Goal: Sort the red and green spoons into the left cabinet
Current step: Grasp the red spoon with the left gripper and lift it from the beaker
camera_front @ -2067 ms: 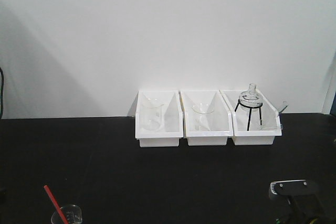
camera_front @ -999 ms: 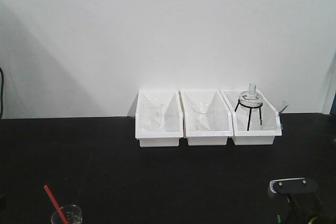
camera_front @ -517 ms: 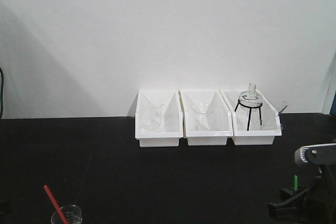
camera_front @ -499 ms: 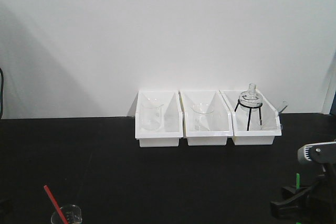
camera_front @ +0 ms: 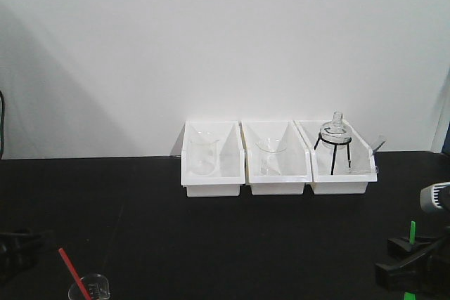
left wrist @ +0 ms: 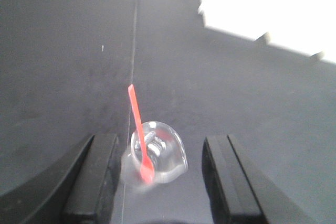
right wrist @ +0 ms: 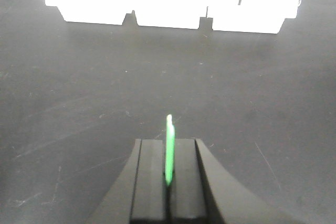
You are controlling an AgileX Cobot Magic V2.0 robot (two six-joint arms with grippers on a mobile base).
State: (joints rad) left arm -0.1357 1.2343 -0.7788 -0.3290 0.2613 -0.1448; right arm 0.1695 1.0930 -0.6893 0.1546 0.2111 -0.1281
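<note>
The red spoon needs to be sorted into the left cabinet. My left gripper should grab the spoon by its handle (camera_front: 70,268) next.
The red spoon (camera_front: 69,265) stands bowl-down in a small clear glass beaker (camera_front: 90,288) at the table's front left, its handle leaning up and left. In the left wrist view my left gripper (left wrist: 160,179) is open, with its fingers (left wrist: 98,177) on either side of the beaker (left wrist: 157,153) and apart from it. The red spoon (left wrist: 138,129) is between them, untouched. My right gripper (right wrist: 168,148) is shut on the green spoon (right wrist: 169,145), which sticks upright above the jaws. In the front view this green spoon (camera_front: 412,230) is at the far right. The left cabinet is out of view.
Three white plastic bins (camera_front: 213,163) stand in a row at the back of the black table (camera_front: 211,237), against a white wall. Two hold glass beakers, and the right one (camera_front: 340,159) holds a black tripod with a glass flask.
My right gripper has risen and moved right with the green spoon shut in it. My left gripper has come into view at the lower left, beside the beaker.
</note>
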